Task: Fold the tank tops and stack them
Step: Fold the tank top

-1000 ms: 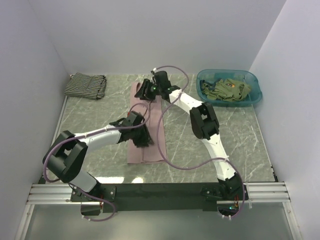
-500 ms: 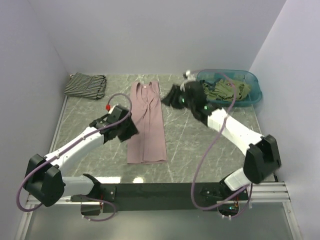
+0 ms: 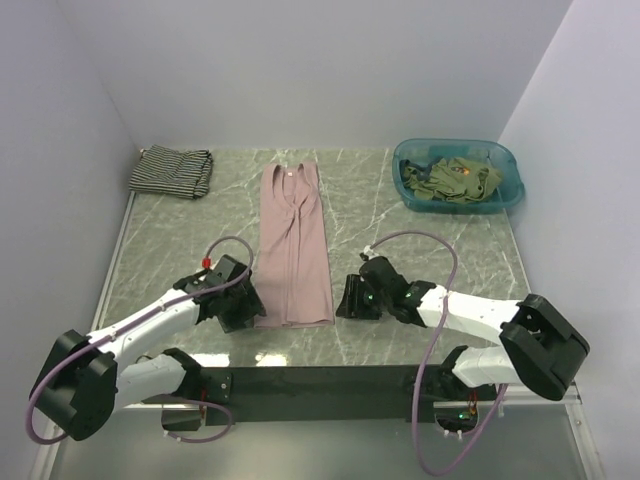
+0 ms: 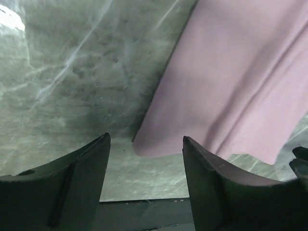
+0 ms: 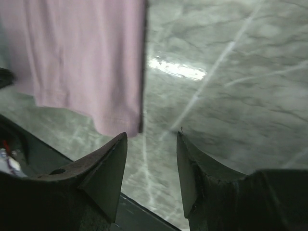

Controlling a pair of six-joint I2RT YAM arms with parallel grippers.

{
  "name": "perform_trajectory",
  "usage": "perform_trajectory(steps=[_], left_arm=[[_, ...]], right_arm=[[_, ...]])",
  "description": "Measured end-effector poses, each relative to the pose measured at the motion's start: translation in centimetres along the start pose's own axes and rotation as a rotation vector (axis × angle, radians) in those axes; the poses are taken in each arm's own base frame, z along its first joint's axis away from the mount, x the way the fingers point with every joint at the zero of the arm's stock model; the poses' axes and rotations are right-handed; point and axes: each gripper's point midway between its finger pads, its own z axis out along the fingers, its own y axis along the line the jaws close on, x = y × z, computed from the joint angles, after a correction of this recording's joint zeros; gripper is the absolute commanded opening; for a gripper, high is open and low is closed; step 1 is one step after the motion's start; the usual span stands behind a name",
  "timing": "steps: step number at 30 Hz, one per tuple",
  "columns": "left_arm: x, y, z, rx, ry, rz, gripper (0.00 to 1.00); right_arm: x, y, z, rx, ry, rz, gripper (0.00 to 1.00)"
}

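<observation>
The dusty pink tank top needs its hem folded toward the straps. My left gripper should grab it next by its near hem corner [image 3: 261,322] [image 4: 144,146].
A dusty pink tank top [image 3: 293,245] lies folded lengthwise in a long strip down the middle of the table, straps at the far end. Its near left corner shows in the left wrist view [image 4: 231,91], its near right corner in the right wrist view [image 5: 86,62]. My left gripper [image 3: 243,310] is open and empty just left of the near hem. My right gripper [image 3: 348,300] is open and empty just right of it. A folded black-and-white striped tank top [image 3: 172,171] lies at the far left. Olive green tank tops [image 3: 455,181] lie in the basin.
A teal plastic basin [image 3: 510,190] stands at the far right corner. White walls close in the table on three sides. The black front rail [image 3: 320,380] runs along the near edge, close behind both grippers.
Both grippers have let go of the pink tank top and drawn back from its far and middle parts to its near hem, one at each corner. The top lies straighter.
</observation>
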Motion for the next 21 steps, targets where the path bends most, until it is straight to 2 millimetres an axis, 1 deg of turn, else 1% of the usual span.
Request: perform_trajectory(steps=[3, 7, 11, 14, 20, 21], left_arm=[[1.0, 0.5, 0.7, 0.009, 0.034, -0.022, 0.63], [1.3, -0.3, 0.8, 0.063, 0.042, -0.046, 0.62], [1.3, -0.9, 1.0, 0.093, 0.048, -0.054, 0.61], [1.4, -1.2, 1.1, 0.104, 0.053, -0.064, 0.59], [1.6, -1.2, 1.6, 0.103, 0.068, -0.072, 0.48], [1.6, -1.3, 1.7, 0.104, 0.072, -0.073, 0.44]], right_arm=[[0.2, 1.0, 0.2, -0.036, -0.014, 0.016, 0.53], [0.4, 1.7, 0.7, -0.040, -0.021, 0.020, 0.54], [1.1, 1.8, 1.5, -0.023, -0.007, 0.016, 0.54], [1.1, 2.4, 1.8, -0.025, -0.006, 0.009, 0.54], [1.3, 3.2, 2.2, -0.026, -0.008, 0.002, 0.53], [1.3, 3.3, 2.3, -0.026, -0.008, 0.004, 0.53]])
